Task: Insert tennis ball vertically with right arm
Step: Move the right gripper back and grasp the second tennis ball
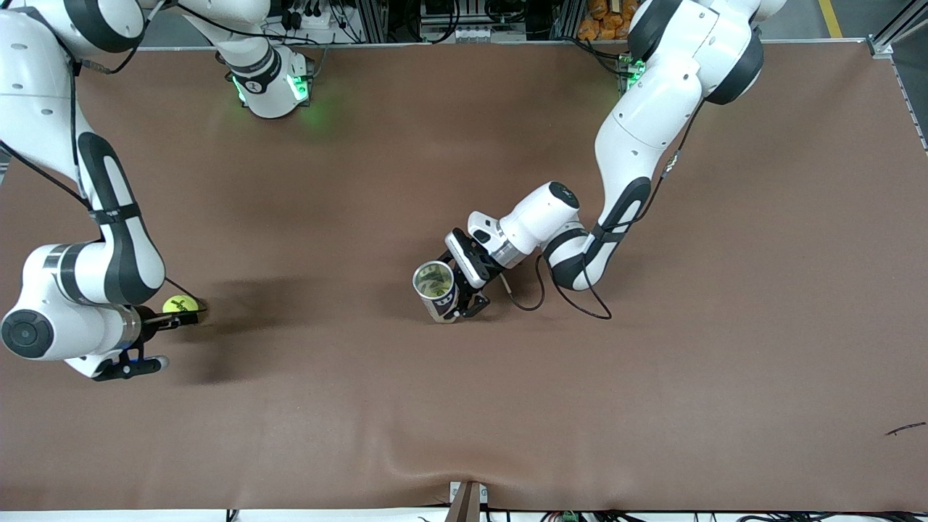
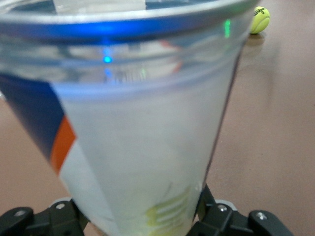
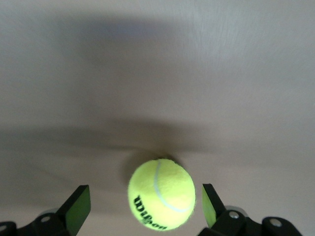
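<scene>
My fingers don't reach the tennis ball's middle yet. My right gripper needs to lower about 3 cm and move about 3 cm across toward the tennis ball's middle (image 1: 181, 304) before it closes.
The yellow-green tennis ball (image 1: 180, 304) lies on the brown table near the right arm's end. My right gripper (image 1: 176, 313) is low over the table, open, with the ball (image 3: 161, 194) still ahead of its fingertips and not yet between the fingers (image 3: 78, 209). A clear ball can (image 1: 435, 288) with a blue, orange and white label stands near the table's middle, mouth up. My left gripper (image 1: 464, 299) grips its lower part from the side. In the left wrist view the can (image 2: 142, 147) fills the space between the fingers (image 2: 209, 209), and the ball (image 2: 259, 19) shows far off.
A loose black cable (image 1: 573, 301) hangs from the left arm onto the table beside the can. A small dark scrap (image 1: 905, 429) lies far from the left arm's end. A bracket (image 1: 467, 500) sits at the table edge nearest the front camera.
</scene>
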Robot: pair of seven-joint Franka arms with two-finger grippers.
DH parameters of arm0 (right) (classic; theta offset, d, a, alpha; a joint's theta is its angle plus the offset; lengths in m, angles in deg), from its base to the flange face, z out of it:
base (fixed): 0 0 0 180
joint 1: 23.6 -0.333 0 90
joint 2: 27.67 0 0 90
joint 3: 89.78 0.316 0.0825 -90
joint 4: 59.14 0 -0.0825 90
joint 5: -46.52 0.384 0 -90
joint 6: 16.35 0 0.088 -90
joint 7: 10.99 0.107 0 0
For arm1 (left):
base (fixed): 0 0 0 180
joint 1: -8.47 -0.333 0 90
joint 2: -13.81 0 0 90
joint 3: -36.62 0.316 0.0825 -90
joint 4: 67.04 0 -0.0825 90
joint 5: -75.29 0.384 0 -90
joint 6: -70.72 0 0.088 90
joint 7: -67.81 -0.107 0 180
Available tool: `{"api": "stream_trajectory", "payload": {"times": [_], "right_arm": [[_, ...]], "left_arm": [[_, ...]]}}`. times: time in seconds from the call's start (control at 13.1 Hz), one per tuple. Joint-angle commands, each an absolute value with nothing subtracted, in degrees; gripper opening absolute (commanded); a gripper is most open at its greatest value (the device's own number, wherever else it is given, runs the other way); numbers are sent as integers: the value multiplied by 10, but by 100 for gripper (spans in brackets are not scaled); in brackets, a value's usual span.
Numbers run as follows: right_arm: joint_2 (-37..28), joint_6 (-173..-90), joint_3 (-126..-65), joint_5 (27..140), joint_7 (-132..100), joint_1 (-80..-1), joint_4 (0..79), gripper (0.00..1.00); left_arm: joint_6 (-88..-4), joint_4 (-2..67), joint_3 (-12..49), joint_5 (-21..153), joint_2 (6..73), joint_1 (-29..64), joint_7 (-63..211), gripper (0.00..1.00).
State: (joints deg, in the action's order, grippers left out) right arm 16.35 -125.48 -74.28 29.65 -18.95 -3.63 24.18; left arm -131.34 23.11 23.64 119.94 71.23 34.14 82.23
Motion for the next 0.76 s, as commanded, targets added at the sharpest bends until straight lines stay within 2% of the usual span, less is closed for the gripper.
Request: {"api": "stream_trajectory", "payload": {"times": [0.0, 0.31, 0.38, 0.46, 0.53, 0.61, 0.69], "right_arm": [[162, -1259, -733, 283, -197, -12, 272, 100], [168, -1260, -732, 284, -196, -4, 283, 100], [168, -1260, -733, 284, -196, -4, 283, 81], [168, -1260, -733, 284, -196, -5, 283, 55], [168, -1261, -733, 286, -196, -5, 283, 39], [168, -1261, -731, 289, -196, -6, 281, 30], [166, -1261, -729, 290, -196, -9, 277, 29]], "left_arm": [[-1320, 225, 236, 1210, 715, 340, 830, 85], [-1320, 224, 236, 1210, 714, 340, 830, 85], [-1320, 224, 236, 1210, 714, 340, 830, 85], [-1320, 225, 236, 1211, 713, 340, 830, 85], [-1320, 225, 236, 1212, 713, 340, 830, 85], [-1320, 225, 236, 1212, 714, 340, 830, 85], [-1320, 226, 236, 1212, 714, 340, 830, 85]]}}
